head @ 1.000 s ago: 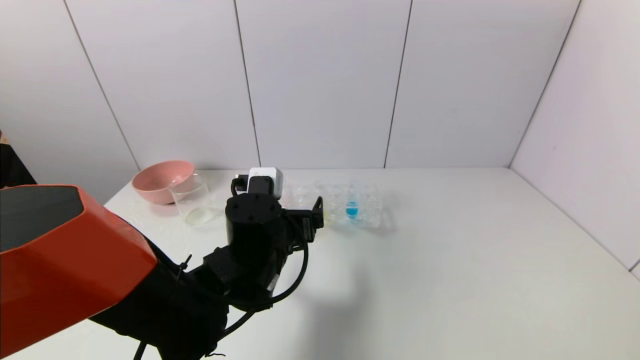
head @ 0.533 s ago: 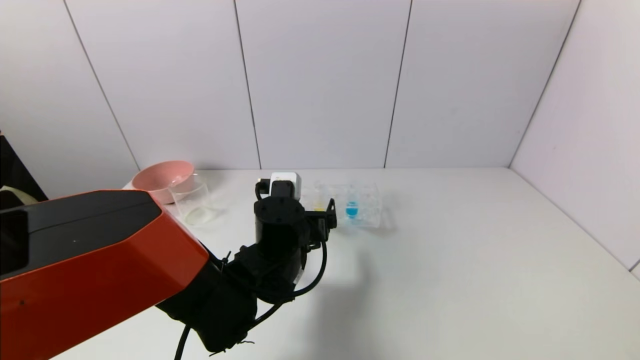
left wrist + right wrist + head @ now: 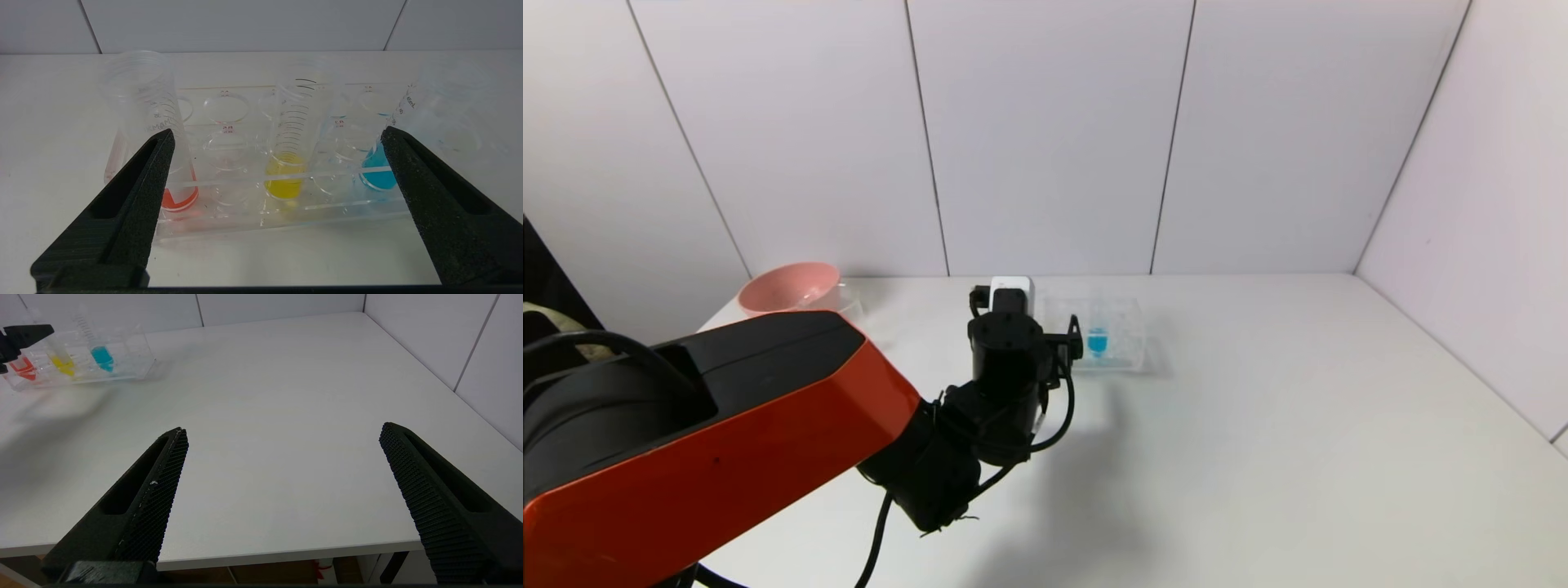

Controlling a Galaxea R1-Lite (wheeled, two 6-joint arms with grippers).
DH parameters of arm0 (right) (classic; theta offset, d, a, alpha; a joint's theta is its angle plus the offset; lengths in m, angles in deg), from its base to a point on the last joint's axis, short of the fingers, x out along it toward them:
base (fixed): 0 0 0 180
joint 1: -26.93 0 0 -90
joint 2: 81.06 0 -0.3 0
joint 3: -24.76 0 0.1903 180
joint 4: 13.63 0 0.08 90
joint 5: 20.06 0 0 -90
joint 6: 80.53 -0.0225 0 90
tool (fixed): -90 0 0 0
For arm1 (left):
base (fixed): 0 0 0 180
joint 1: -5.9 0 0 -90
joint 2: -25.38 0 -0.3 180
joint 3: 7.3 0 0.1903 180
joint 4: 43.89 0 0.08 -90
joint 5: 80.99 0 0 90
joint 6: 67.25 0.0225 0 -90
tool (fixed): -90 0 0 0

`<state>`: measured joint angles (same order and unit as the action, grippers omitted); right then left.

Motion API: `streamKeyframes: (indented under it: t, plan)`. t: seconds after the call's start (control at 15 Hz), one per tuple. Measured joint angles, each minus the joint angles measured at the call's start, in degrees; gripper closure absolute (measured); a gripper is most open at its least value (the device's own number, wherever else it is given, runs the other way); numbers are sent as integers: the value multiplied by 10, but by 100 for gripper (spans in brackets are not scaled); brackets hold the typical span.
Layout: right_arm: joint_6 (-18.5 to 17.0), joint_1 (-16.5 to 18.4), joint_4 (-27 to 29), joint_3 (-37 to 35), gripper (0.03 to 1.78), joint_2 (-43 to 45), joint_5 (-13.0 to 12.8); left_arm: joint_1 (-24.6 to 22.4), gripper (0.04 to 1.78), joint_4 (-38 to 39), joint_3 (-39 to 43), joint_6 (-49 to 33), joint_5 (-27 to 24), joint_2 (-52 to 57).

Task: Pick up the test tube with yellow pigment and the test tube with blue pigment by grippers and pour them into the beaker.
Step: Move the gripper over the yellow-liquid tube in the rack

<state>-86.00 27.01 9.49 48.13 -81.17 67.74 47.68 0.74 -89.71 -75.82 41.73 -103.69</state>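
My left gripper grabs the yellow test tube by its bare upper part below the test tube's rim (image 3: pixel 302 108) next. The clear rack closes around the test tube's lower end.
The test tube with yellow pigment (image 3: pixel 286 171) stands in the middle of a clear rack (image 3: pixel 245 222). The test tube with blue pigment (image 3: pixel 378 173) stands at one end of the same rack and also shows in the head view (image 3: pixel 1098 341). My left gripper (image 3: pixel 278 131) is open just in front of the rack, level with the tubes. The yellow tube lies centred between its fingers, untouched. My right gripper (image 3: pixel 284 430) is open and empty over the table's near edge. The beaker (image 3: pixel 848 307) is mostly hidden behind my left arm; only a bit of rim shows.
A tube with red-orange liquid (image 3: pixel 177 198) stands at the rack's other end, close behind one left fingertip (image 3: pixel 163 141). A pink bowl (image 3: pixel 784 287) sits at the back left by the wall. The white table (image 3: pixel 1298 425) stretches out to the right of the rack.
My left arm has reached forward and to the right, bringing its gripper up to the rack. Its orange cover now hides most of the beaker. The jaws stayed open.
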Motion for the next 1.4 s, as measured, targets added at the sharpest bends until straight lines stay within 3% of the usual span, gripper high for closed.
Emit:
streamKeyframes:
  t: [0.53,1.4]
  plan:
    - [0,0,0,0,10,0,0,-22,6,-1,-77,29,-3,-50]
    - [0,0,0,0,10,0,0,-31,8,-19,-100,27,-3,-62]
